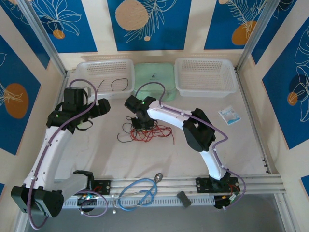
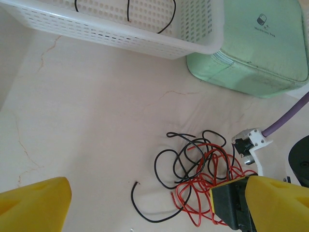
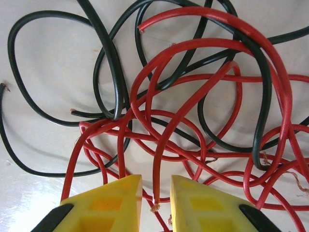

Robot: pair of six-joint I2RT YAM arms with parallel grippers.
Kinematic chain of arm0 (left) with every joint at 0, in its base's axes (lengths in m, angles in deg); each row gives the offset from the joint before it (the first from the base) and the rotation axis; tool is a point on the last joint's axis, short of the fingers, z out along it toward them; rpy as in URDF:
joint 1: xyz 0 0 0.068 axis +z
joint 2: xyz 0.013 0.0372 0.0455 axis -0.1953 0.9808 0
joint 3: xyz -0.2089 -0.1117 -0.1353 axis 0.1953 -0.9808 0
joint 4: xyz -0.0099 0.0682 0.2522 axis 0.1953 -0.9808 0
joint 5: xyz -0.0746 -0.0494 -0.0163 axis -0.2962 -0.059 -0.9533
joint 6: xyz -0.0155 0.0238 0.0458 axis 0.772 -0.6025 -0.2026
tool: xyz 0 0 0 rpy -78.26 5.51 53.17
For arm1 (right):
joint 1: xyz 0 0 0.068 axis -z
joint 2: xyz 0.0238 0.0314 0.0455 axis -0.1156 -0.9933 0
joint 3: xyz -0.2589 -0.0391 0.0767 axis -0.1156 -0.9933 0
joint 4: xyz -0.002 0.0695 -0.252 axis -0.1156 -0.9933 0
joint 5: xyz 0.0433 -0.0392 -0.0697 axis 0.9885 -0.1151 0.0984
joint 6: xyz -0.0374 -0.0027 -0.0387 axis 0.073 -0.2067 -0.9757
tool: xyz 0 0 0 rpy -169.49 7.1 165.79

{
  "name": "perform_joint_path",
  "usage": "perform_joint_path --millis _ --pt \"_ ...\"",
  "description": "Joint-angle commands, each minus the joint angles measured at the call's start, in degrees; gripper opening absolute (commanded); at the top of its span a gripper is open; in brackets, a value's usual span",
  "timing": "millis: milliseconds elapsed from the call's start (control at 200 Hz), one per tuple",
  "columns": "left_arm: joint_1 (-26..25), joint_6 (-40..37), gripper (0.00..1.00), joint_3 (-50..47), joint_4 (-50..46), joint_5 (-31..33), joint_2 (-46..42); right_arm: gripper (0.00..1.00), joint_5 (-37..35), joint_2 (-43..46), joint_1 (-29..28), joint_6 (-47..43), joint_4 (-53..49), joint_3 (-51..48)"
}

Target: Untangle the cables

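Note:
A red wire is at the tangle's outer edge, and my left gripper needs to reach it and grab it. That should hold the tangle back while my right gripper pulls on the end of a red wire.
The cables lie as a tangle of thin red and black wires on the white table, in front of the green case. My right gripper points down into the tangle. In the right wrist view its yellow fingers stand a small gap apart, open, with the frayed end of a red wire between them, not clamped. My left gripper hovers left of the tangle, open wide; the tangle lies by its right finger. Two loose black wires lie in the left basket.
Two white mesh baskets flank a mint-green case at the back. A small packet lies at the right. A light-blue looped cable rests on the front rail. Metal frame posts edge the table.

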Motion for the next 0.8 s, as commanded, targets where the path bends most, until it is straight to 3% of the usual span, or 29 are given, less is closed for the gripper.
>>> perform_joint_path --millis 0,165,390,585,795 --pt "-0.4 -0.4 0.92 0.0 -1.1 -0.5 -1.0 0.19 0.7 -1.0 0.3 0.2 0.1 0.8" --pt "-0.4 -0.5 0.92 0.0 -1.4 -0.5 -1.2 0.0 0.2 -0.4 0.3 0.6 -0.2 1.1" --pt "-1.8 -0.4 0.82 -2.8 0.2 -2.4 -2.4 0.0 -2.1 8.4 0.4 0.2 -0.8 -0.8" --pt "-8.6 0.5 0.78 -9.8 6.9 -3.2 -3.5 0.0 -1.0 19.4 1.6 -1.3 -0.9 -2.3" --pt "-19.2 3.7 0.76 -14.1 13.5 1.1 -0.1 0.0 5.4 27.3 4.4 -1.9 -0.8 -3.2"
